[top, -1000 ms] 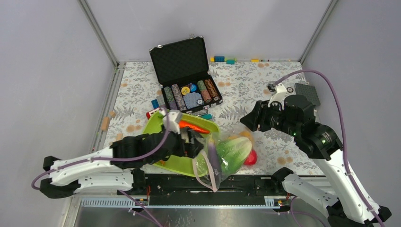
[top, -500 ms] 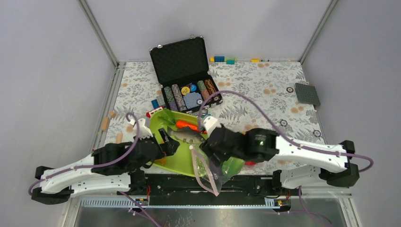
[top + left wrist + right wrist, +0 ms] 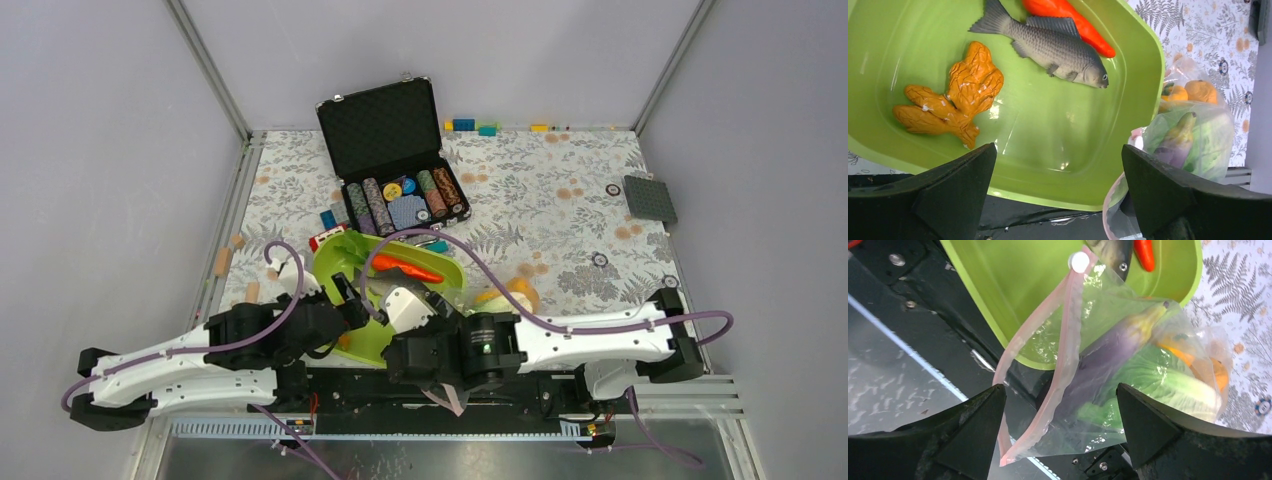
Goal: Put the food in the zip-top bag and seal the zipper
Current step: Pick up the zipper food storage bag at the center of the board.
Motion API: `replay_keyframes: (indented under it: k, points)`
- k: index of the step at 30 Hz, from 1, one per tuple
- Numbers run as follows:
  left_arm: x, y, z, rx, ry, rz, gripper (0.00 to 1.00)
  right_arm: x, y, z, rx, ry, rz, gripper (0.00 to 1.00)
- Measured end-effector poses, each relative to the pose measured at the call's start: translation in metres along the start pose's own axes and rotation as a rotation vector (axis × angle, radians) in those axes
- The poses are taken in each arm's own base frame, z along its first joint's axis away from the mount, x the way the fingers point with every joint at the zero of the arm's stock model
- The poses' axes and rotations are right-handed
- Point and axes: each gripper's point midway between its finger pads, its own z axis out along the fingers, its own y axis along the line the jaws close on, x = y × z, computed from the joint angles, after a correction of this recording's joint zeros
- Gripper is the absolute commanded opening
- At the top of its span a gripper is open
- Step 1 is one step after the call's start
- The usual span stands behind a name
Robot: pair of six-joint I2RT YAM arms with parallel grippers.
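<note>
My right gripper should next grab the zip-top bag [image 3: 1128,365] by one pink zipper edge [image 3: 1059,383], away from the white slider, to hold the bag's opening open for food.
The clear zip-top bag [image 3: 1128,365] lies against the near right corner of the lime tray [image 3: 1058,125], its mouth hanging over the table's near edge. It holds a purple eggplant [image 3: 1108,355], green lettuce [image 3: 1153,385] and an orange fruit [image 3: 1218,372]. The pink zipper [image 3: 1058,360] gapes open. A grey fish [image 3: 1053,45], an orange carrot [image 3: 1068,20] and an orange knobbly root [image 3: 953,95] lie in the tray. My right gripper [image 3: 1060,435] is open just above the bag's mouth. My left gripper [image 3: 1058,195] is open and empty at the tray's near rim. No apple shows.
An open black case of poker chips [image 3: 400,190] stands behind the tray. A grey baseplate [image 3: 650,198] lies at the far right, and small blocks [image 3: 475,126] line the back wall. The black mounting rail [image 3: 350,385] runs under the bag's mouth. My right arm [image 3: 600,335] crosses the near edge.
My right arm has swung from the far right down over the bag. My left gripper has drawn back from the bag's mouth to the tray's near rim.
</note>
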Motion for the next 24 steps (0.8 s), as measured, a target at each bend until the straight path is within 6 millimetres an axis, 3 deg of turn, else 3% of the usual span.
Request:
replay_keyframes:
  k: [3,5,9,10,11,13,16,20,24]
  points:
    - [0.002,0.005,0.001,-0.008,0.001,0.001,0.99,0.014,0.000,0.008,0.063,0.051,0.006,0.84]
    - [0.002,0.007,0.002,-0.010,0.001,0.001,0.99,0.029,-0.005,0.014,0.120,0.096,0.010,0.73]
    - [0.003,0.007,0.002,-0.017,0.002,0.004,0.99,0.062,-0.028,0.013,0.241,0.181,0.029,0.17]
    - [0.004,0.007,0.003,-0.021,0.003,0.008,0.99,0.066,-0.033,0.011,0.264,0.191,0.033,0.06]
    - [0.005,0.008,0.004,-0.026,0.004,0.013,0.99,0.070,-0.041,0.009,0.298,0.198,0.052,0.02]
    - [0.007,0.007,0.007,-0.042,0.007,0.032,0.99,0.072,-0.057,0.002,0.340,0.201,0.085,0.00]
    - [0.011,0.002,0.012,-0.052,0.013,0.063,0.99,0.067,-0.096,-0.006,0.400,0.196,0.211,0.00]
    - [0.011,-0.012,0.019,-0.063,0.019,0.101,0.99,0.061,-0.177,-0.022,0.519,0.173,0.438,0.00]
    - [0.001,-0.025,0.037,-0.091,0.025,0.091,0.99,0.060,-0.251,-0.060,0.630,0.118,0.605,0.01]
